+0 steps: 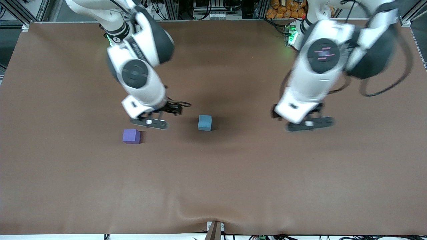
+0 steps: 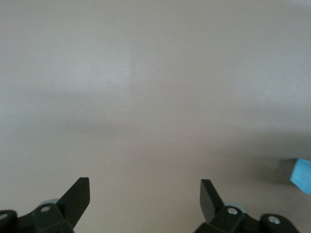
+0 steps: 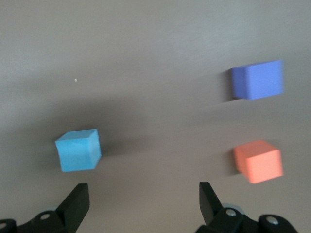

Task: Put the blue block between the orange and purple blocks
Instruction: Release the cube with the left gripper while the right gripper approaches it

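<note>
The blue block (image 1: 204,122) has to go between the orange and purple blocks. My right gripper should grip it by its opposite sides next.
The blue block (image 1: 204,122) sits on the brown cloth near the table's middle. The purple block (image 1: 131,136) lies toward the right arm's end, a little nearer the front camera. The orange block is hidden in the front view by the right hand. The right wrist view shows all three apart: the blue block (image 3: 77,149), the purple block (image 3: 257,80) and the orange block (image 3: 258,161). My right gripper (image 1: 154,122) (image 3: 144,196) hangs open and empty over the cloth by the purple block. My left gripper (image 1: 309,123) (image 2: 145,194) hangs open and empty over bare cloth; the blue block's edge (image 2: 303,174) shows in its view.
The brown cloth (image 1: 233,173) covers the whole table. Cables and frame rails run along the robots' edge of the table. A small bracket (image 1: 215,228) sits at the table edge nearest the front camera.
</note>
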Tool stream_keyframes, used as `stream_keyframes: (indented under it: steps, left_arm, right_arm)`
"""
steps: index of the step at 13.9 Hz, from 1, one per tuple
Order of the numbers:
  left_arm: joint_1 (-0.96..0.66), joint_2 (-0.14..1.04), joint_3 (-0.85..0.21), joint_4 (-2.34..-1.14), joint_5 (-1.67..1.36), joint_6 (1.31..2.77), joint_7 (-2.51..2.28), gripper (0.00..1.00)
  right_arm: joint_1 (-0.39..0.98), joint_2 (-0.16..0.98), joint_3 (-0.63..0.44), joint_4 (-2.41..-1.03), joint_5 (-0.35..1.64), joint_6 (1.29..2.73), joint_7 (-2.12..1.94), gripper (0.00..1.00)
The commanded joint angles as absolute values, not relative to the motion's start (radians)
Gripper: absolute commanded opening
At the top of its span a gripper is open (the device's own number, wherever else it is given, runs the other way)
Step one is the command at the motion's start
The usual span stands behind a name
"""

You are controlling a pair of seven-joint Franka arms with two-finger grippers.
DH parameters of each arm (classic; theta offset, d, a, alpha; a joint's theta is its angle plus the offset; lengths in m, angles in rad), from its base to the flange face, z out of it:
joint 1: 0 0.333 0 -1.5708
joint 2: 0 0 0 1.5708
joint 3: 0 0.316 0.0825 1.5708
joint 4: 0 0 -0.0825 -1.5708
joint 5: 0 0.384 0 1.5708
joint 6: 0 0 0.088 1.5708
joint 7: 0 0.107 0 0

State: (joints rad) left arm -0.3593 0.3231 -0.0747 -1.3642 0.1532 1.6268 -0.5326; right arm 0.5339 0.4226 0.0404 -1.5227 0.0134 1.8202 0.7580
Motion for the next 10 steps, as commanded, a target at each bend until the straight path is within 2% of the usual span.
stream_keyframes:
  steps: [1, 5, 8, 10]
  left_arm:
    - [-0.275, 0.191, -0.092, -1.486, 0.137, 1.626, -0.453, 1.0]
    - [-0.141, 0.065, -0.092, -1.594, 0.08, 1.631, -0.307, 1.0]
    - [-0.086, -0.012, -0.092, -1.65, 0.078, 1.631, -0.27, 1.0]
    - [-0.031, -0.05, -0.092, -1.681, 0.049, 1.631, -0.209, 1.0]
  right_arm:
    - [0.595, 0.517, 0.031, -1.496, 0.002, 1.897, 0.866, 1.0]
    - [0.661, 0.635, 0.031, -1.485, 0.011, 2.081, 0.959, 1.0]
    - [0.703, 0.708, 0.031, -1.485, -0.108, 2.21, 0.927, 1.0]
    - [0.704, 0.735, 0.031, -1.486, -0.146, 2.241, 0.927, 1.0]
